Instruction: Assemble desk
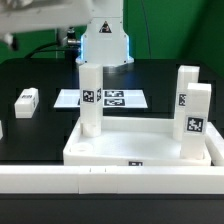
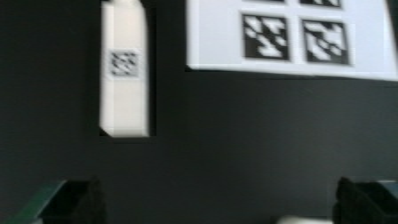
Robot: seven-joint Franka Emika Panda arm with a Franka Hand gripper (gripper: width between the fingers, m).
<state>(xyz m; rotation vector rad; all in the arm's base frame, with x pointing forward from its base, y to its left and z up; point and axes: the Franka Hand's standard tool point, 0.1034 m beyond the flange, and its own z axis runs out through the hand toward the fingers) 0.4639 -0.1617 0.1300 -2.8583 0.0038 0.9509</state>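
My gripper should next take the loose leg by its plain end (image 1: pixel 24 112) (image 2: pixel 125 125), so that its peg end stays free to go into the tabletop.
The desk's white tray-like tabletop (image 1: pixel 120 148) lies near the front of the table. Three white legs stand upright in its corners: one at the exterior view's left (image 1: pixel 91 95) and two at its right (image 1: pixel 186 92) (image 1: pixel 197 122). Another leg (image 1: pixel 27 100) lies loose on the black table, seen from the wrist as a long white block with a marker (image 2: pixel 125 70). My gripper (image 2: pixel 217 206) hangs open above bare black table, apart from that leg, with nothing between its dark fingertips (image 2: pixel 71 205). The arm (image 1: pixel 105 42) is at the back; its fingers cannot be made out there.
The marker board (image 1: pixel 102 98) (image 2: pixel 294 35) lies flat behind the tabletop, beside the loose leg. A long white rail (image 1: pixel 60 182) runs along the table's front edge. A small white piece (image 1: pixel 1 129) shows at the exterior view's left edge.
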